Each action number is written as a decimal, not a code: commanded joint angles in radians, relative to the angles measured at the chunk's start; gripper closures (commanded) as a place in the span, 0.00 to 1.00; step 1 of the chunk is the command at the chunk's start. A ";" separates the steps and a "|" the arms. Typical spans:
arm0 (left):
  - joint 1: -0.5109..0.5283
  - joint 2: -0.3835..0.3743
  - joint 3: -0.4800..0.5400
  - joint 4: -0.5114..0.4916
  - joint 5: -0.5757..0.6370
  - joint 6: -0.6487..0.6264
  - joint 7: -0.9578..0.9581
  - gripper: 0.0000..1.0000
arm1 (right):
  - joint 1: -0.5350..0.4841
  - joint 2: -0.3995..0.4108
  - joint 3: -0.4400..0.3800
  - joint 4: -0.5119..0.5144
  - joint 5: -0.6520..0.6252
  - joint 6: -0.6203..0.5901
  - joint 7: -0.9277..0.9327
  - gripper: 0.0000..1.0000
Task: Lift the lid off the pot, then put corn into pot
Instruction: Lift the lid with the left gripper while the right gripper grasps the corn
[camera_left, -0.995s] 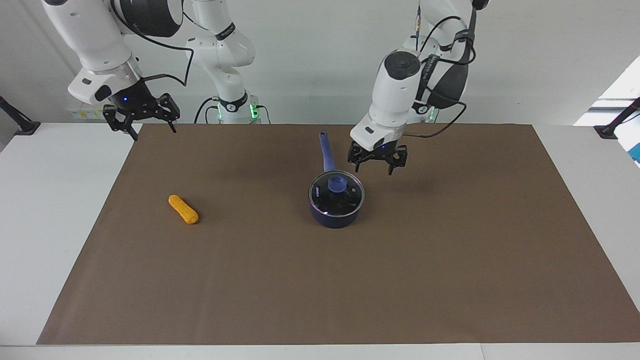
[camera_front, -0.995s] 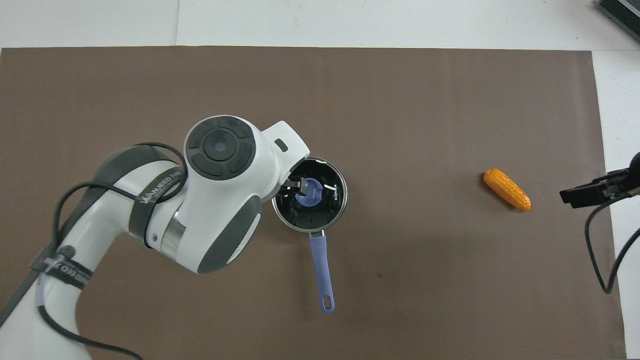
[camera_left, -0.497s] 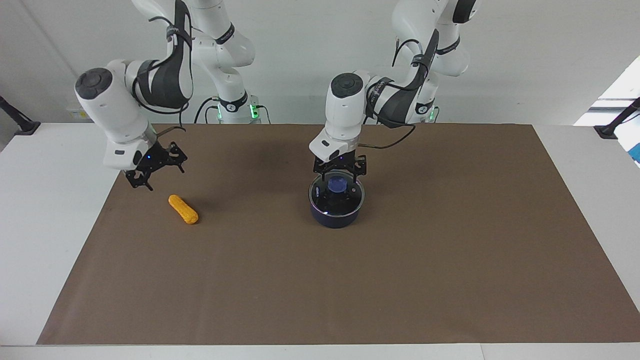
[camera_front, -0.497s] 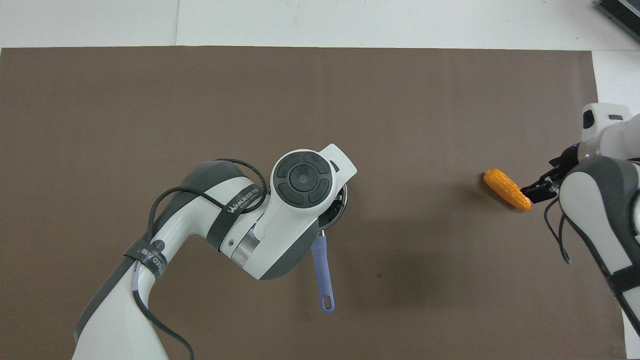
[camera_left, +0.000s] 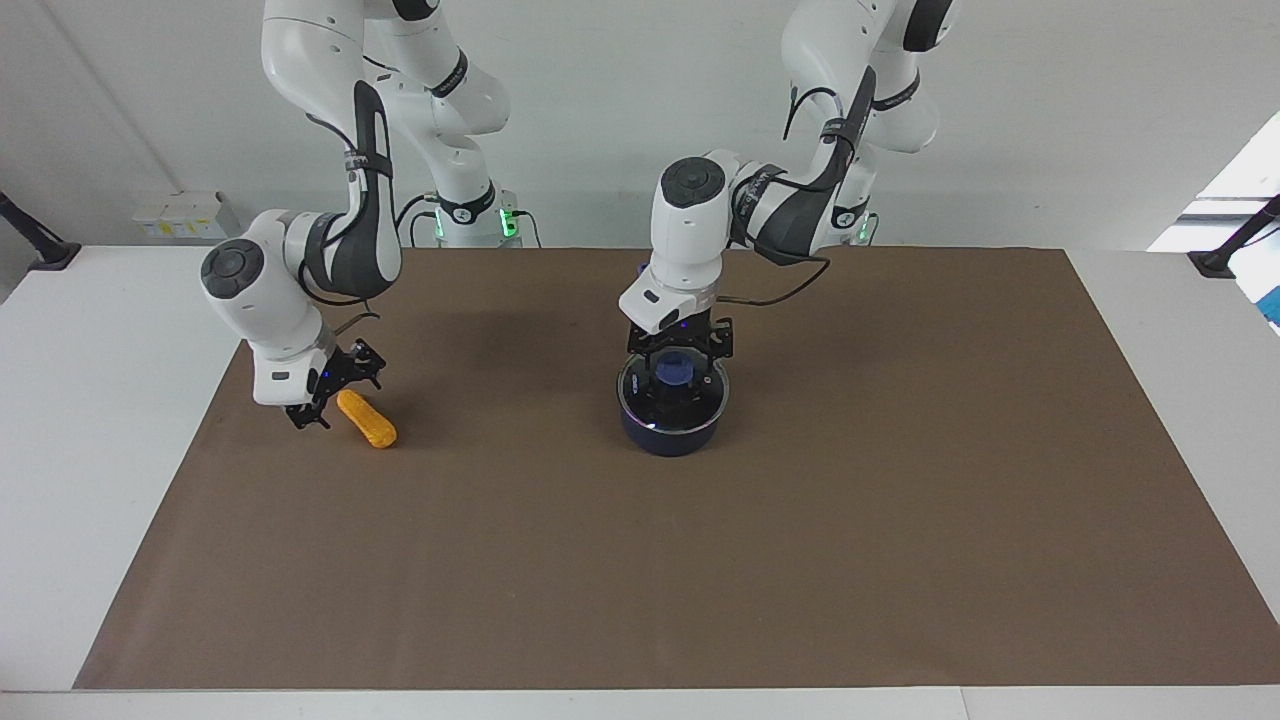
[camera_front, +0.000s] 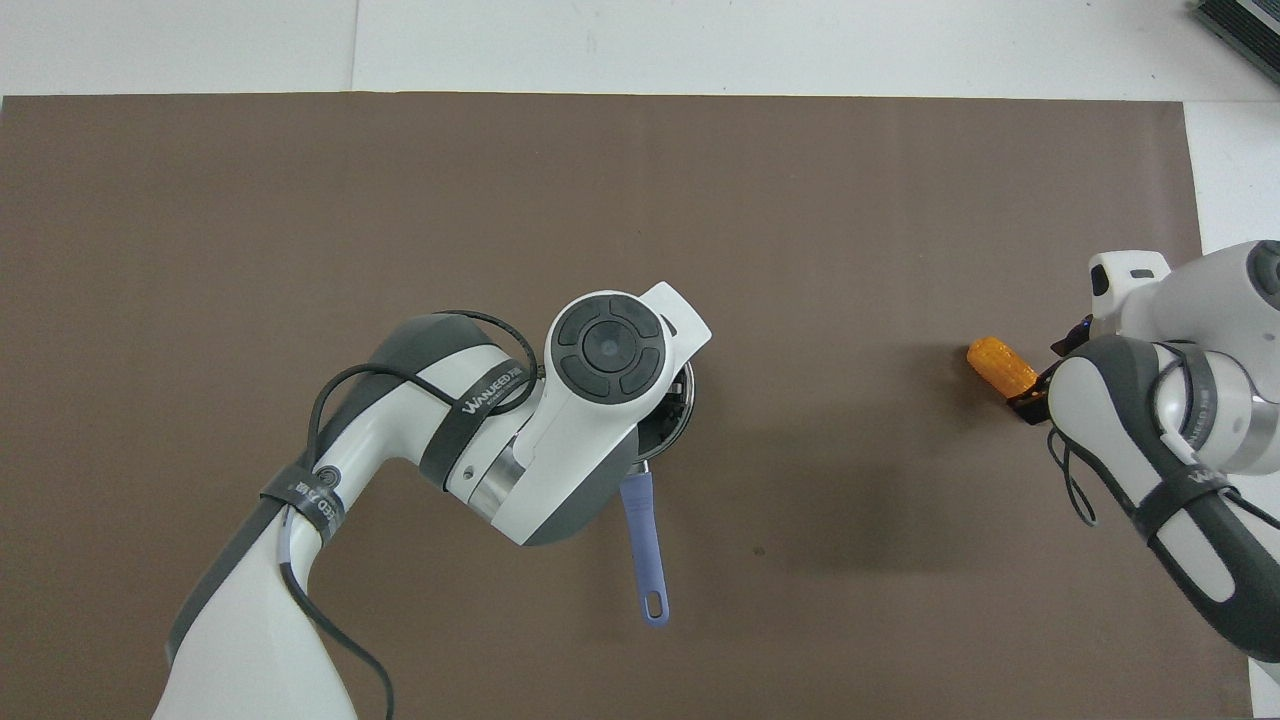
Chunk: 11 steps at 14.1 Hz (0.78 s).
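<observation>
To lift the glass lid off the pot, my left gripper next needs to grab the lid's narrow blue knob, since the lid is too wide for my fingers.
The navy pot stands mid-mat with the glass lid on it. My left gripper is low over the lid, open, one finger on each side of the blue knob. In the overhead view the left arm covers most of the pot; only its rim and light-blue handle show, the handle pointing toward the robots. The orange corn lies toward the right arm's end. My right gripper is open, down at the corn's nearer end. The overhead view shows the corn half covered by the right arm.
A brown mat covers most of the white table. A small white box sits at the table's edge near the right arm's base.
My left gripper came over the pot and dropped lower around the lid's knob. My right gripper came down from the table's edge to the corn's nearer end. Pot, lid and corn have not moved.
</observation>
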 joint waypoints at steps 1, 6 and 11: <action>-0.013 0.022 0.011 0.036 0.023 -0.003 -0.021 0.04 | -0.011 0.016 0.008 -0.013 0.019 0.035 -0.034 0.00; -0.013 0.028 0.015 0.039 0.026 -0.004 -0.022 0.32 | 0.000 0.031 0.008 -0.013 0.019 0.048 -0.031 0.00; -0.013 0.031 0.015 0.062 0.058 -0.027 -0.038 0.83 | 0.000 0.057 0.010 -0.013 0.021 0.087 -0.031 0.17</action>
